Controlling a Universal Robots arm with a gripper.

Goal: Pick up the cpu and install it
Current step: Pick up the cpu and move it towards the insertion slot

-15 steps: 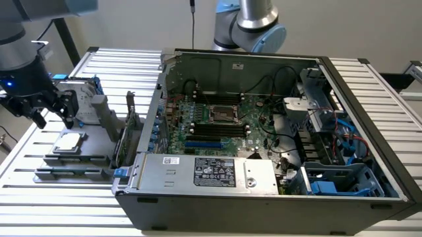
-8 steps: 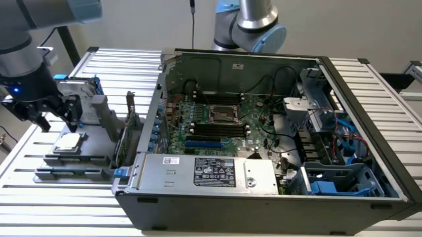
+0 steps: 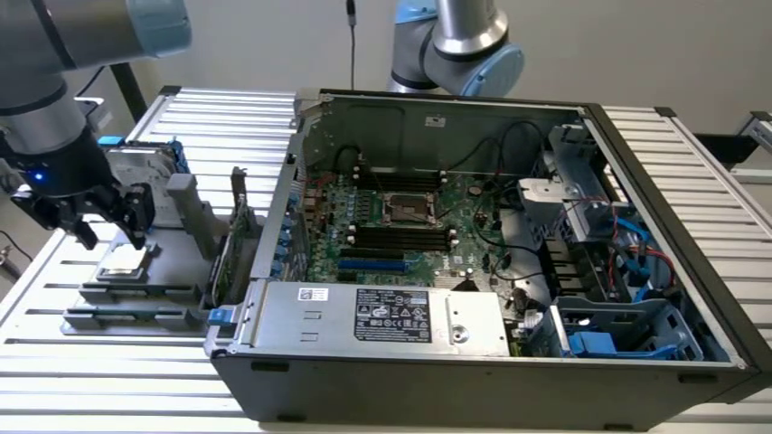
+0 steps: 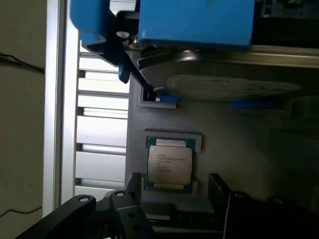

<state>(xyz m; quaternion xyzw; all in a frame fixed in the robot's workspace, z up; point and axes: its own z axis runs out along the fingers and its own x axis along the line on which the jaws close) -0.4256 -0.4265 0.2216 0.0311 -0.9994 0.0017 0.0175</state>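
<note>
The fixture's raised edges wrap around the cpu's ends, so next my gripper needs to pick up the cpu by its side edges, in the gaps between those raised edges.
The cpu is a small square chip with a silvery top and printed text, lying flat in a recess of the grey fixture plate at the exterior view's left. My gripper hangs just above it, open, with black fingers on either side and nothing between them. The cpu lies untouched. The open computer case holds the green motherboard with its bare metal socket near the middle.
A silver hard drive with blue brackets stands behind the cpu on the fixture. A grey labelled power supply fills the case's front. Cables and blue drive bays crowd the case's right side. A second arm stands behind the case.
</note>
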